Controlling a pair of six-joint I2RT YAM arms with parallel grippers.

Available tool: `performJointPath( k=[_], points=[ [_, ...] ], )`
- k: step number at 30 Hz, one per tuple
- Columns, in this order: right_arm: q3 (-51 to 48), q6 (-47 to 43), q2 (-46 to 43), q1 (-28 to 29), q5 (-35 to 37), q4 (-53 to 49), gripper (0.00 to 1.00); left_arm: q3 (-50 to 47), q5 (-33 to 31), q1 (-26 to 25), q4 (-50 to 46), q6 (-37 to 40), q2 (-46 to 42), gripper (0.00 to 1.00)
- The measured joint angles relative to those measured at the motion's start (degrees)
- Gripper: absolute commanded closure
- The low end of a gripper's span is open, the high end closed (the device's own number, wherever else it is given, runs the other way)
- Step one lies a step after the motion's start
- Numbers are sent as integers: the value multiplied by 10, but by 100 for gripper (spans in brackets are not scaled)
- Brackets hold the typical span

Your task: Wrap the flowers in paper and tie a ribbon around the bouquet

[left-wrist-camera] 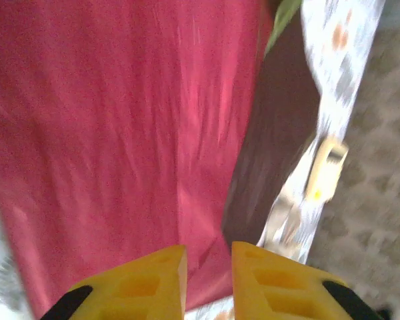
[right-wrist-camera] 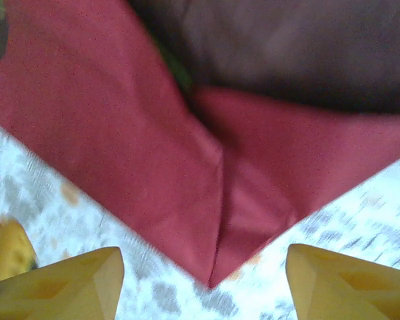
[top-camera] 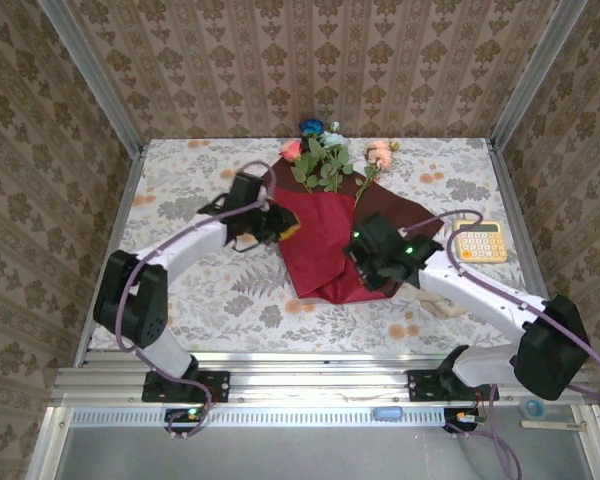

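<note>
The loose flap should fold across the flowers, so the robot's right gripper will grab the dark red paper [top-camera: 315, 245] by its right edge next.
The flowers [top-camera: 325, 155] lie at the far middle of the table, heads and leaves sticking out of the dark red paper [top-camera: 315, 245], which is folded over the stems into a tapering shape. My left gripper [top-camera: 283, 226] is at the paper's left edge, its yellow fingers [left-wrist-camera: 153, 280] a narrow gap apart with nothing pinched between them; red paper [left-wrist-camera: 120, 120] lies beyond. My right gripper [top-camera: 365, 272] [right-wrist-camera: 205, 257] stands partly open just above the paper's pointed lower tip [right-wrist-camera: 217, 267], touching nothing. A pale beige ribbon [top-camera: 442, 303] lies beside the right forearm.
A yellow calculator [top-camera: 480, 241] sits on the flowered tablecloth [top-camera: 180, 190] at the right, also blurred in the left wrist view as the calculator [left-wrist-camera: 327, 167]. Patterned walls close the table on three sides.
</note>
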Motion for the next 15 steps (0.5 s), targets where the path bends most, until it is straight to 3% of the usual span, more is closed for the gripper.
performJointPath(
  k=[4, 7, 11, 15],
  points=[
    [32, -172, 21, -126, 9, -64, 37, -12, 5, -71, 0, -21, 40, 81],
    [48, -276, 52, -189, 8, -79, 34, -7, 4, -101, -4, -25, 71, 82],
    [60, -380, 134, -242, -7, -80, 34, -3, 4, -125, -8, -26, 99, 83],
    [82, -440, 214, -251, -7, -81, 32, -11, 0, -133, -8, -27, 104, 84]
  ],
)
